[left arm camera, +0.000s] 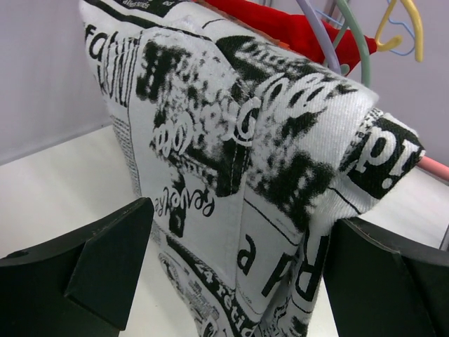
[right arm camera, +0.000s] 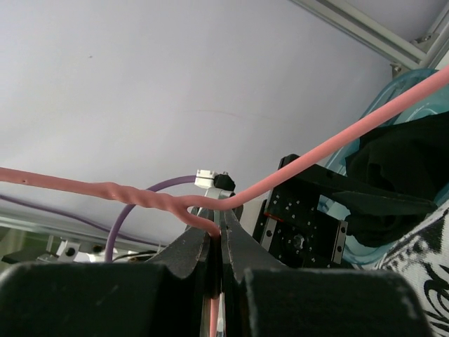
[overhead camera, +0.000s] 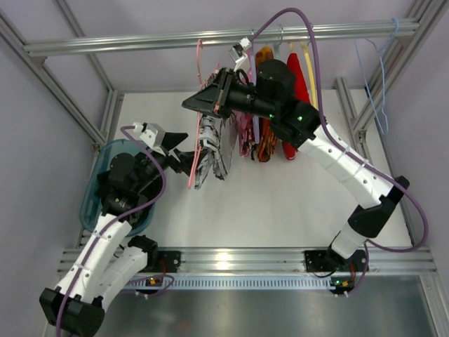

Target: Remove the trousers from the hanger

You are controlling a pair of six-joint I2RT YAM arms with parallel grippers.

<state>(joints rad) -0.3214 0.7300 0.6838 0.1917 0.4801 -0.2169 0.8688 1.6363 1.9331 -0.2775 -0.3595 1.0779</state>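
Observation:
Next, my left gripper grabs the trousers' cloth on the bin side, clear of the hanger bar (left arm camera: 435, 168), to pull the trousers off.
The newspaper-print trousers (overhead camera: 214, 147) hang folded over the salmon-pink hanger (overhead camera: 199, 70), which is tilted out from the rail. My right gripper (overhead camera: 210, 104) is shut on the hanger's wire just below the twisted neck; in the right wrist view the gripper (right arm camera: 219, 235) pinches the wire (right arm camera: 316, 154). My left gripper (overhead camera: 184, 149) is open at the trousers' left side. In the left wrist view the trousers (left arm camera: 231, 140) fill the gap between its spread fingers (left arm camera: 91, 274), the right one touching the cloth. A bit of the hanger bar (left arm camera: 435, 168) shows at the right.
Other garments (overhead camera: 280, 105), red, orange and pink floral, hang on the rail (overhead camera: 140, 43) right of the trousers. A pale blue hanger (overhead camera: 382, 77) hangs at the far right. A teal bin (overhead camera: 95, 196) holding black cloth stands at the table's left edge.

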